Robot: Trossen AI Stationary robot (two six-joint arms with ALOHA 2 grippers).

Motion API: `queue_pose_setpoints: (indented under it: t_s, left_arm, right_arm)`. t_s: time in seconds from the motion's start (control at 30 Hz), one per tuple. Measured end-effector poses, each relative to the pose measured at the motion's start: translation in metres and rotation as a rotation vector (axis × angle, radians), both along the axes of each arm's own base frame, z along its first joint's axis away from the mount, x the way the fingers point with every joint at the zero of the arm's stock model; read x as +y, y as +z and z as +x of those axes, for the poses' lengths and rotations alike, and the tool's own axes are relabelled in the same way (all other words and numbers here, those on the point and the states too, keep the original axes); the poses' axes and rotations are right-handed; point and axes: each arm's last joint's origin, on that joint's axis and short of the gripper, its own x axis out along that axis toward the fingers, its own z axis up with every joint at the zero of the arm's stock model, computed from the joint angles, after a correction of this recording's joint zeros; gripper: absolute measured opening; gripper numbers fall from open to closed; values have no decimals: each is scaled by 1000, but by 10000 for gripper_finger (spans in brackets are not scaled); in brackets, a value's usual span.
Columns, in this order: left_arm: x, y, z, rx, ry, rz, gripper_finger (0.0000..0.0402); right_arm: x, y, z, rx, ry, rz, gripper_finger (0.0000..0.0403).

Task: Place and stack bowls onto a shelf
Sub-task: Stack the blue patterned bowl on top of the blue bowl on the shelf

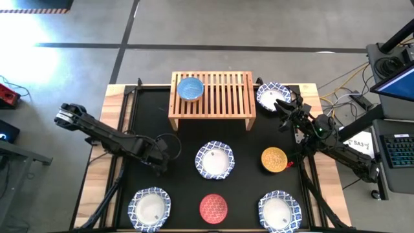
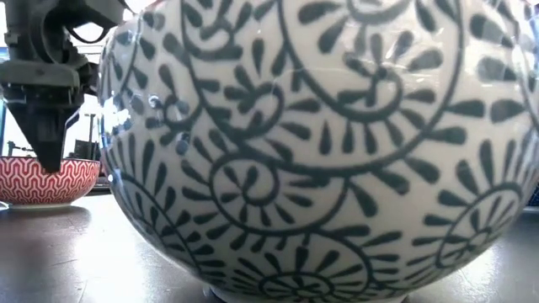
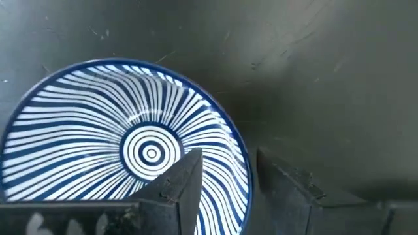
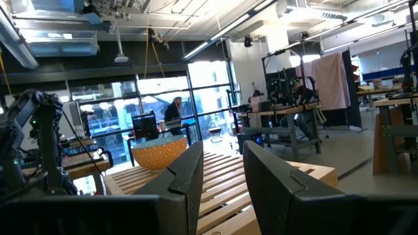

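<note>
My left gripper grips the striped bowl by its rim [image 3: 236, 143] next, to stack it with the blue bowl on the shelf.
A blue bowl with white stripes [image 3: 124, 150] sits on the black mat, and my left gripper [image 3: 228, 163] hangs over it, pointing down and open. One finger [image 3: 179, 186] stands over the bowl's inside and the other [image 3: 287, 189] outside its rim; no touch shows. In the high view the left gripper [image 1: 162, 154] is left of the centre white bowl [image 1: 215, 159]. A light-blue bowl [image 1: 190, 88] rests on the wooden shelf [image 1: 223, 97]. My right gripper [image 4: 222, 176] waits open beside the shelf's right end, near another white bowl [image 1: 273, 96].
On the mat stand a yellow bowl [image 1: 274, 159], a red bowl [image 1: 213, 207] and two white patterned bowls at the near edge [image 1: 149, 208] [image 1: 279, 210]. The low view is mostly filled by a white patterned bowl [image 2: 337, 151]. The shelf's right part is bare slats.
</note>
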Motion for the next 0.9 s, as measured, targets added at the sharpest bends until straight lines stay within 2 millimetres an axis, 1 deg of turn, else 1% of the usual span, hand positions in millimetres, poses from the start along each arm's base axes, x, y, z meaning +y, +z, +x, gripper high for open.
queue_pose_setpoints:
  t_s: [0.17, 0.3, 0.4, 0.53, 0.6, 0.7, 0.8, 0.9]
  left_arm:
    - [2, -12, -5, 4, -14, 18, 126]
    - [4, -18, -8, 15, -13, 33, 110]
    - [4, -20, -9, 11, -15, 33, 82]
    - [4, -20, -8, 7, -29, 34, 27]
    - [4, -17, -8, 15, -35, 40, 12]
    - [2, -9, -2, -9, -52, 36, 12]
    - [-1, 4, 4, -32, -66, 20, 7]
    - [-3, 21, 10, -45, -89, 34, 5]
  right_arm:
    - [0, 0, 0, 0, 0, 0, 98]
    - [0, 0, 0, 0, -1, 0, 98]
    - [0, 0, 0, 0, 0, 0, 98]
    - [0, 0, 0, 0, -1, 0, 98]
    - [0, 0, 0, 0, 0, 0, 98]
    - [0, 0, 0, 0, -1, 0, 98]
    - [0, 0, 0, 0, -1, 0, 98]
    - [0, 0, 0, 0, 0, 0, 98]
